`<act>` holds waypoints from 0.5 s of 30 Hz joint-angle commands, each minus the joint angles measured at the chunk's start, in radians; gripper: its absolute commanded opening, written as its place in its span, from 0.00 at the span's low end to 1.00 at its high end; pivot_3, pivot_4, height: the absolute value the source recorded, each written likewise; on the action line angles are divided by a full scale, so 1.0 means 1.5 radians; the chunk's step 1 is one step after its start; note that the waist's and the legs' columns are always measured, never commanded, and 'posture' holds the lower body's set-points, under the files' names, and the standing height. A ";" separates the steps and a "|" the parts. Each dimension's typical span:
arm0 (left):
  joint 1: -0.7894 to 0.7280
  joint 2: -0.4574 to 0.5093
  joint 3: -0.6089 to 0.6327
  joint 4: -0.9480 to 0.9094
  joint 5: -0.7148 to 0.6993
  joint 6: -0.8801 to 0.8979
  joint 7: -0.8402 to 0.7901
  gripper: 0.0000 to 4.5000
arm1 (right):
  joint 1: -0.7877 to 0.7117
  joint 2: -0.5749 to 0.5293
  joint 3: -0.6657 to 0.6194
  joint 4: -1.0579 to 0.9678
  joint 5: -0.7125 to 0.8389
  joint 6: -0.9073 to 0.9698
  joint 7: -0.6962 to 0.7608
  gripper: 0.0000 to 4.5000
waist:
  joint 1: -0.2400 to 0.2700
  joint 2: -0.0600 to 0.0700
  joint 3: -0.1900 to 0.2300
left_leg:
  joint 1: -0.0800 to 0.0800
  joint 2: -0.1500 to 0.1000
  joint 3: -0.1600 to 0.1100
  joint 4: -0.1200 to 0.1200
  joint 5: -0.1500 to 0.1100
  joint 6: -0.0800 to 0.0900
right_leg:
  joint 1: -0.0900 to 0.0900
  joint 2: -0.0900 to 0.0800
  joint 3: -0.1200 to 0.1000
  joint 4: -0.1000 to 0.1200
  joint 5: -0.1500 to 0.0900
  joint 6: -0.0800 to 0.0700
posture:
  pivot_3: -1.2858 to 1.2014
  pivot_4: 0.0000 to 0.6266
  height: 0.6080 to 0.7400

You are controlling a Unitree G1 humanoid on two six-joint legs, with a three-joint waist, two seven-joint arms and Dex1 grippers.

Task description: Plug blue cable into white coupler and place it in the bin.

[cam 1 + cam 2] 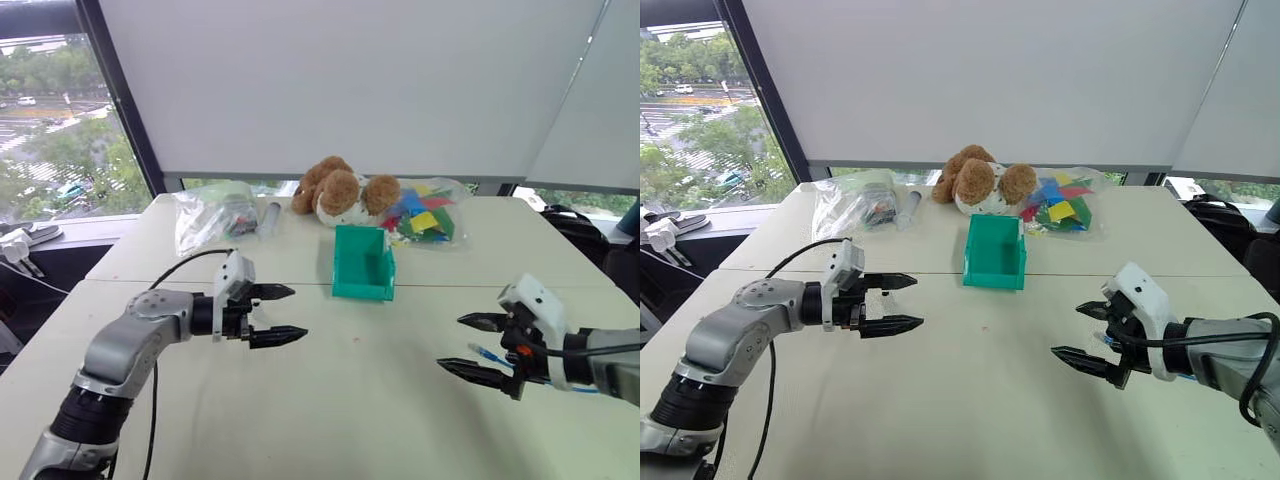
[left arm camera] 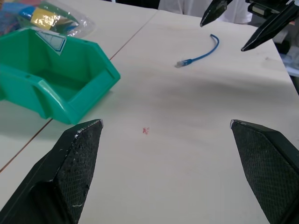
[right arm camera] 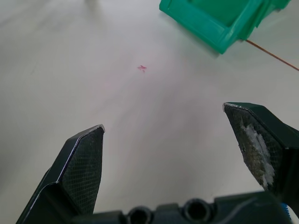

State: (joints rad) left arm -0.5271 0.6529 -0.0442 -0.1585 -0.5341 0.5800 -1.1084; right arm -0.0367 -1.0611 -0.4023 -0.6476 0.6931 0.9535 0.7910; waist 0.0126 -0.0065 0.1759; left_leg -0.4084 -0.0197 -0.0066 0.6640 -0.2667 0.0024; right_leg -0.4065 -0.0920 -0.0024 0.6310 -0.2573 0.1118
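Observation:
My right gripper pinches the blue cable by its soft cord just behind the plug [image 1: 478,349] next, since the cable lies loose and curved on the tabletop.
The teal-green bin [image 1: 362,263] stands in the middle of the white table, its lower lip facing me. The blue cable [image 2: 201,55] lies loose on the table at the right, its plug end [image 2: 181,63] pointing toward the centre. My right gripper [image 1: 451,342] hovers open just above and beside the cable, holding nothing. Left of the bin, my left gripper [image 1: 296,313] is open too, pointing right across the table with nothing between its fingers. A short blue piece of the cable [image 1: 487,353] shows behind the right fingers. The white coupler is out of view.
A brown teddy bear [image 1: 340,190] lies behind the bin. A clear bag of coloured pieces [image 1: 425,212] sits to its right and another clear bag [image 1: 212,213] at the back left. A small red mark [image 2: 145,130] is on the table between the grippers.

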 commanded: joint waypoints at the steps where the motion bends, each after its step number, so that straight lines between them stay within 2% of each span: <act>1: -0.026 -0.004 -0.002 0.010 0.004 -0.019 -0.011 1.00 | 0.009 0.003 -0.030 -0.028 0.004 0.001 -0.012 0.99 | 0.000 0.000 0.000 | 0.000 0.000 0.000 0.000 0.000 0.000 | 0.000 0.000 0.000 0.000 0.000 0.000 | 0.52 0.24 1.00; 10: -0.045 -0.027 -0.018 0.044 0.025 -0.051 -0.018 1.00 | 0.033 -0.012 -0.039 -0.011 -0.029 -0.010 -0.025 0.99 | 0.000 0.000 0.000 | 0.000 0.000 0.000 0.000 0.000 0.000 | 0.000 0.000 0.000 0.000 0.000 0.000 | 0.52 0.24 1.00; 15: -0.046 -0.036 -0.019 0.043 0.028 -0.053 -0.019 1.00 | 0.038 0.013 -0.020 0.054 -0.056 -0.035 -0.033 0.99 | 0.000 0.000 0.000 | 0.000 0.000 0.000 0.000 0.000 0.000 | 0.000 0.000 0.000 0.000 0.000 0.000 | 0.52 0.24 1.00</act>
State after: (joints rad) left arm -0.5761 0.6029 -0.0683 -0.0801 -0.4907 0.5180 -1.1318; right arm 0.0216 -1.0473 -0.4208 -0.5905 0.6291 0.9329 0.7422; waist 0.0124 -0.0068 0.1758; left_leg -0.4083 -0.0196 -0.0067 0.6644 -0.2667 0.0024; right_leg -0.4061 -0.0914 -0.0024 0.6311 -0.2572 0.1120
